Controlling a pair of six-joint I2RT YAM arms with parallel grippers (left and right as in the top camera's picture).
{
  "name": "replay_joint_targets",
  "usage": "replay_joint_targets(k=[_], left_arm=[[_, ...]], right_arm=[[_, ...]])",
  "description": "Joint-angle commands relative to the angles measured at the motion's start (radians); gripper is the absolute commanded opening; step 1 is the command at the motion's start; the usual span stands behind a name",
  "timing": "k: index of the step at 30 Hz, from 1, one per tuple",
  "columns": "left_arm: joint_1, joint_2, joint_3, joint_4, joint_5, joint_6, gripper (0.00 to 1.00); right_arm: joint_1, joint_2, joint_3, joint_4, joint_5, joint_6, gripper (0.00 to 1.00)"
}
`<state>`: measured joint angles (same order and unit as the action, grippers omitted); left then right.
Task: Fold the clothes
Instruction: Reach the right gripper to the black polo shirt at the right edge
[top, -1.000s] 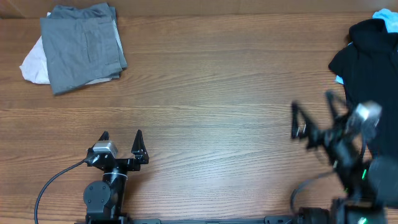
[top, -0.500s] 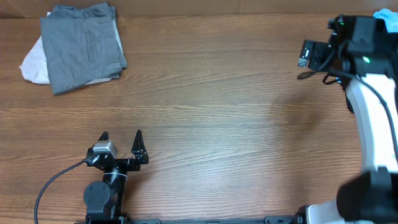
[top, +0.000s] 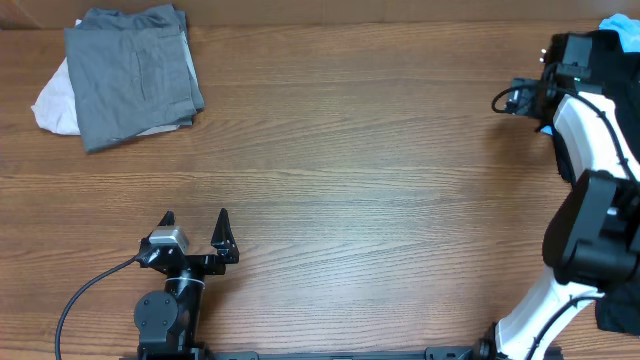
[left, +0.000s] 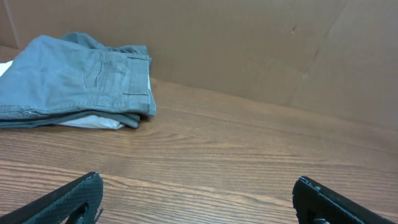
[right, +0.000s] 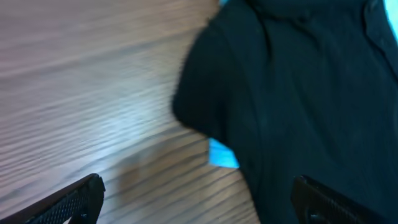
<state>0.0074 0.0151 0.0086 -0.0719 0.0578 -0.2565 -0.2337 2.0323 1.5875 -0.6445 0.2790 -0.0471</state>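
Observation:
Next, my right gripper grabs only the black shirt's edge (right: 203, 104) facing the empty table to draw it off the light blue garment (right: 222, 154) for folding.
A black shirt (right: 298, 81) lies crumpled at the table's far right, with a light blue garment (right: 222, 154) peeking out from under its edge. In the overhead view my right arm covers most of the shirt (top: 630, 80), and light blue fabric (top: 620, 24) shows at the top corner. My right gripper (top: 512, 98) is open and empty, hovering over the shirt's left edge (right: 199, 205). My left gripper (top: 195, 232) is open and empty near the front left, and it also shows in the left wrist view (left: 199, 199). A folded grey garment (top: 130, 72) lies on a white one (top: 50, 105) at the far left.
A brown cardboard wall (left: 249, 43) stands along the table's far edge behind the grey pile (left: 68, 74). A black cable (top: 85, 290) runs from the left gripper. Bare wood tabletop (top: 350, 170) lies between the two piles.
My right arm has swung from the front right up to the far right, over the black shirt's left edge. The left arm has not moved.

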Motion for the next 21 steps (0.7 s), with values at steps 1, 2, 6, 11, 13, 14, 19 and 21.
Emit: replay_joint_targets(k=[1, 2, 6, 11, 13, 14, 19, 21], left_arm=[[0.005, -0.011, -0.004, -0.002, -0.010, -0.009, 1.00], [0.005, -0.011, -0.004, -0.002, -0.010, -0.009, 1.00], [0.005, -0.011, -0.004, -0.002, -0.010, -0.009, 1.00], [0.005, -0.011, -0.004, -0.002, -0.010, -0.009, 1.00], [0.005, -0.011, -0.004, -0.002, -0.010, -0.009, 1.00], [0.005, -0.011, -0.004, -0.002, -0.010, -0.009, 1.00], [0.005, -0.011, -0.004, -0.002, -0.010, -0.009, 1.00], [0.005, -0.011, -0.004, -0.002, -0.010, -0.009, 1.00]], right_arm=[[-0.011, 0.056, 0.042, 0.053, 0.023, -0.011, 1.00], [-0.011, 0.068, 0.044, 0.071, 0.023, -0.014, 1.00], [-0.006, 0.107, 0.065, 0.126, 0.023, -0.040, 1.00], [-0.006, 0.180, 0.171, 0.092, -0.015, -0.059, 1.00], [-0.006, 0.220, 0.236, 0.045, -0.015, -0.063, 0.99], [-0.003, 0.261, 0.301, 0.000, -0.016, -0.066, 1.00], [0.002, 0.322, 0.389, -0.060, -0.036, -0.065, 1.00], [0.002, 0.331, 0.389, -0.062, -0.037, -0.064, 1.00]])
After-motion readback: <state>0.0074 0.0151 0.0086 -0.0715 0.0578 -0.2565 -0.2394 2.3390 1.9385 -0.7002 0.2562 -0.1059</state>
